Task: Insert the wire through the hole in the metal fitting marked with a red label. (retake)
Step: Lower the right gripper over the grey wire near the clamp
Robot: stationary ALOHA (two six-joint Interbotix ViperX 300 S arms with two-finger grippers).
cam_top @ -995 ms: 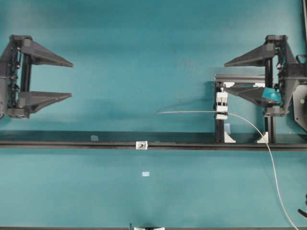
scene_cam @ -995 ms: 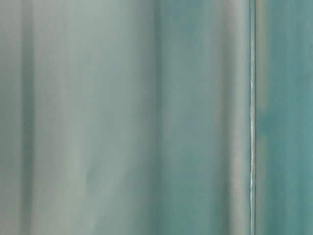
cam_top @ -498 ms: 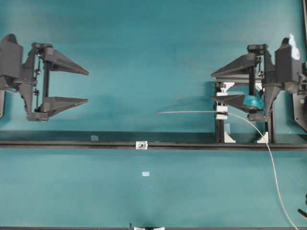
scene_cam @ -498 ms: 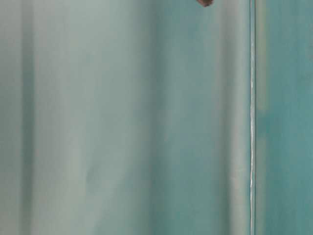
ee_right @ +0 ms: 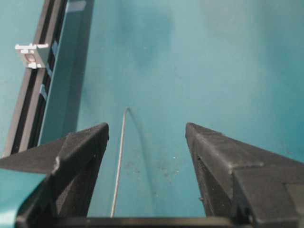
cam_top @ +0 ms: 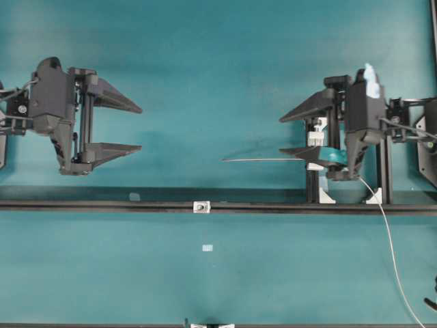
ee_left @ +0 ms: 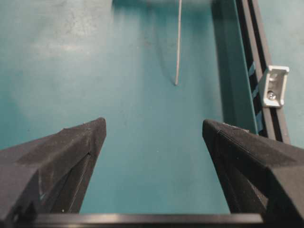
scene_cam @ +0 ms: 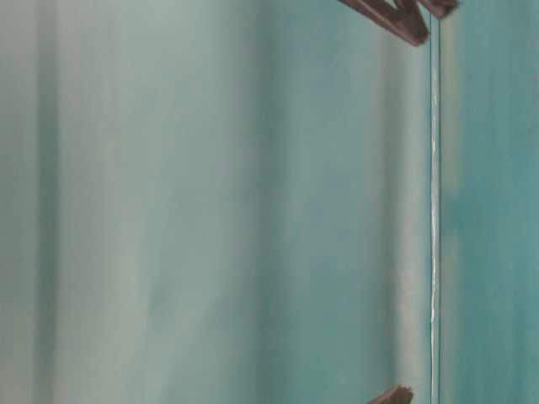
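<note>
My right gripper is to grab the wire next by the part behind its tip [cam_top: 256,160], so that the wire can go through the hole in the metal fitting [cam_top: 201,206].
The wire [cam_top: 266,160] lies straight on the teal table, tip pointing left, then curves down to the right edge. The metal fitting [cam_top: 201,206] sits on the black rail [cam_top: 102,205], its dark hole facing up. My left gripper [cam_top: 141,127] is open and empty, left of the wire tip and above the rail. My right gripper [cam_top: 280,135] is open over the wire by the clamp. In the right wrist view the wire [ee_right: 118,161] runs between the fingers [ee_right: 80,152], untouched, and the fitting [ee_right: 31,53] is far left. The left wrist view shows the gripper [ee_left: 153,123], the wire tip [ee_left: 176,81] and the fitting [ee_left: 274,86].
A white clamp block [cam_top: 315,137] on a black frame holds the wire and is partly hidden by my right gripper. White corner brackets [cam_top: 326,197] fix the frame to the rail. A small pale tag [cam_top: 207,248] lies below the rail. The table-level view is blurred, showing only dark finger parts [scene_cam: 396,21].
Both arms have come inward: the left gripper moved right and the right gripper moved left over the clamp block. Both stayed open. The wire and fitting have not moved.
</note>
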